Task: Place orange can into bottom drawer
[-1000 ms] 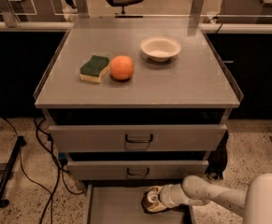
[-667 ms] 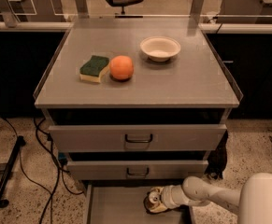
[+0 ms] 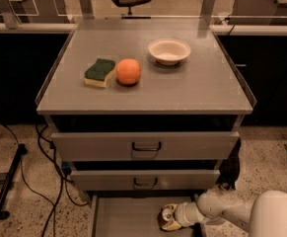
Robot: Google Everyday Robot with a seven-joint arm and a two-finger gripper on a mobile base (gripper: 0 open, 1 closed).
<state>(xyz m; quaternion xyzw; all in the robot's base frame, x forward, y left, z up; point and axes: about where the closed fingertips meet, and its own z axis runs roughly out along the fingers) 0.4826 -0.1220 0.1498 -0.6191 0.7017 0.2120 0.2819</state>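
The orange can is low inside the sides of the bottom drawer, over the drawer's grey bottom, so my gripper will let go of the can.
The orange can [image 3: 168, 218], with its silver top facing left, lies tilted low over the floor of the bottom drawer [image 3: 125, 218], which is pulled out below the two handled drawers. My gripper [image 3: 175, 217] reaches in from the lower right on a white arm and is shut on the can. I cannot tell whether the can touches the drawer floor.
On the cabinet top [image 3: 202, 90] sit a green-and-yellow sponge [image 3: 99, 72], a round orange fruit [image 3: 128, 71] and a white bowl [image 3: 169, 51]. The top drawer [image 3: 146, 146] and middle drawer [image 3: 145, 180] are closed. Cables [image 3: 49, 181] lie on the floor at left.
The gripper and can have stayed in nearly the same spot over the bottom drawer. The white arm's near part has shifted slightly.
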